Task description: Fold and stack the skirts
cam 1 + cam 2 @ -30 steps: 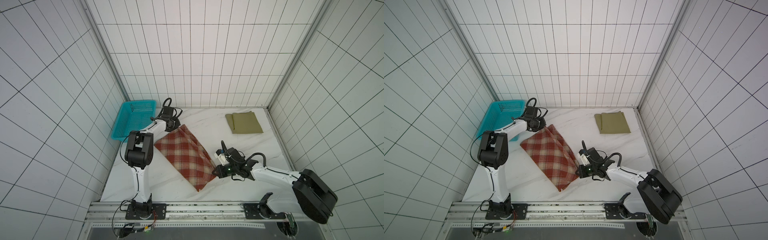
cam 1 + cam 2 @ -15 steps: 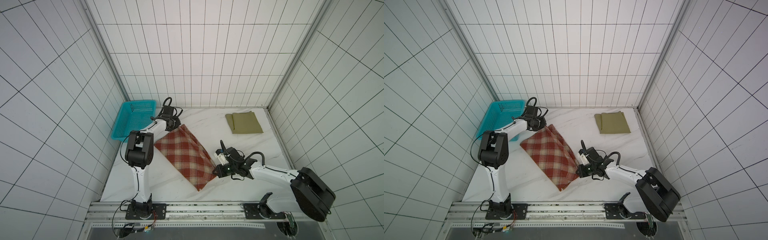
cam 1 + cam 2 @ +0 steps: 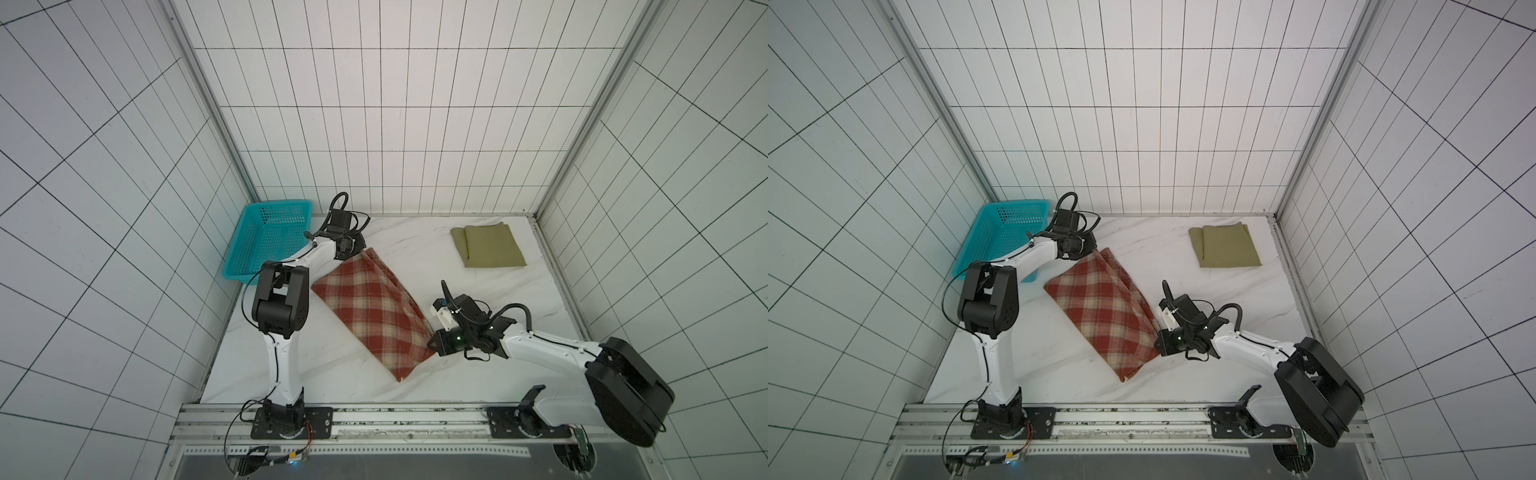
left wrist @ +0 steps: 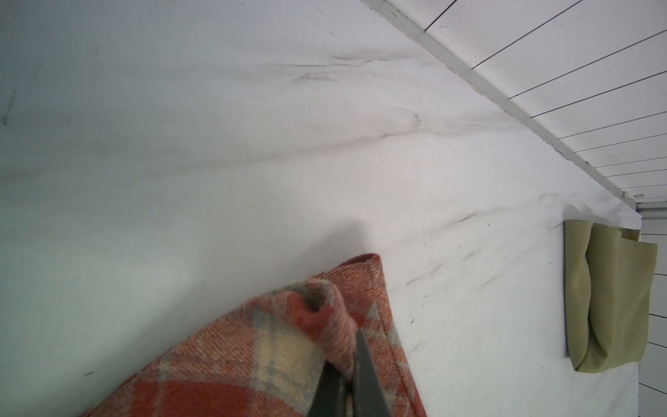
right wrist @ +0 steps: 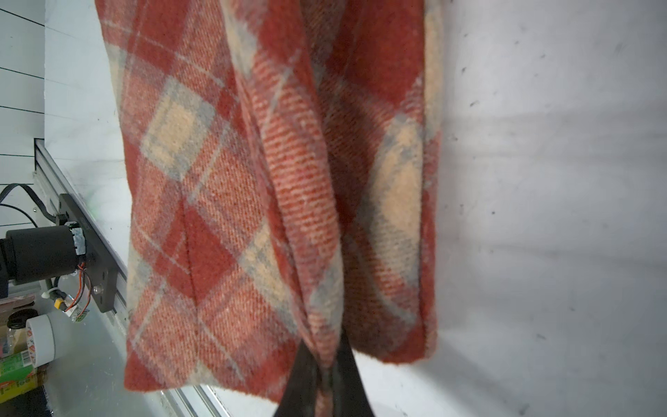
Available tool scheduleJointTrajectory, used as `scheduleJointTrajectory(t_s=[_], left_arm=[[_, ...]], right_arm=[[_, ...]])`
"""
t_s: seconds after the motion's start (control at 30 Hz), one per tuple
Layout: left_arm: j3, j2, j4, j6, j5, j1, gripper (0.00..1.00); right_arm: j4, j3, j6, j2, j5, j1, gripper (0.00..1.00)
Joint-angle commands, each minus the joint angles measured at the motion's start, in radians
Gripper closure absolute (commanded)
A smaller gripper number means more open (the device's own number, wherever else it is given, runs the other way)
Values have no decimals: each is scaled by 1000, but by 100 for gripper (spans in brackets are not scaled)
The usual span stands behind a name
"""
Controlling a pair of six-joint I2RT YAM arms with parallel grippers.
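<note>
The rolled edge sits close above the lower plaid layer and would land on that layer, so it is time for my left gripper to release it.
A red-and-cream plaid skirt (image 3: 370,316) (image 3: 1100,311) lies folded in a long slanted strip on the white table in both top views. My left gripper (image 3: 360,252) (image 3: 1094,249) is at its far corner, shut on a rolled bit of plaid edge (image 4: 335,325); the left gripper (image 4: 348,357) shows dark fingers pinching the cloth. My right gripper (image 3: 432,337) (image 3: 1157,332) is shut on a fold at the skirt's near right edge; the right gripper (image 5: 326,357) grips the plaid (image 5: 216,180). The olive-khaki skirt (image 3: 490,246) (image 3: 1225,246) (image 4: 610,299) lies folded at the back right, untouched.
A teal perforated basket (image 3: 270,237) (image 3: 1000,232) stands at the back left, right behind the left arm. Tiled walls close in the table on three sides. A metal rail (image 3: 374,415) runs along the front edge, with a tape roll (image 5: 39,335) and clutter beyond it.
</note>
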Motion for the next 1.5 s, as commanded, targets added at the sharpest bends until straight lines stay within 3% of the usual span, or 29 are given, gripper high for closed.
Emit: scheduleJointTrajectory(t_s=[0.0,0.2,0.3,0.43,0.47,0.53,0.67,0.83,1.0,1.2,1.47], left_arm=[[48,26,62,-3,-32,6,100],[57,46,66,-2,-27,-4,100],[53,47,88,-3,-6,-6,90],[17,21,158,-20,41,-5,67],[5,11,174,-25,48,-4,65],[-23,-17,209,-37,70,-1,65],[-73,-77,233,-55,113,5,66],[-211,-190,253,-76,164,5,69],[-389,-302,269,-103,188,3,71],[-550,-363,291,-110,182,1,73],[-606,-354,290,-95,169,3,75]], right_arm=[[-112,84,-23,-20,21,-6,100],[-112,86,-26,-22,36,-10,100],[-108,82,-26,-13,40,-15,100],[-99,79,-29,-1,44,-18,100],[-97,80,-31,1,47,-20,100],[-98,83,-32,2,55,-23,85],[-101,92,-37,0,58,-25,80],[-127,116,-50,-13,74,-26,83],[-160,140,-69,-22,109,-31,99],[-176,148,-84,-8,138,-37,97],[-213,149,-95,-26,221,-47,97]])
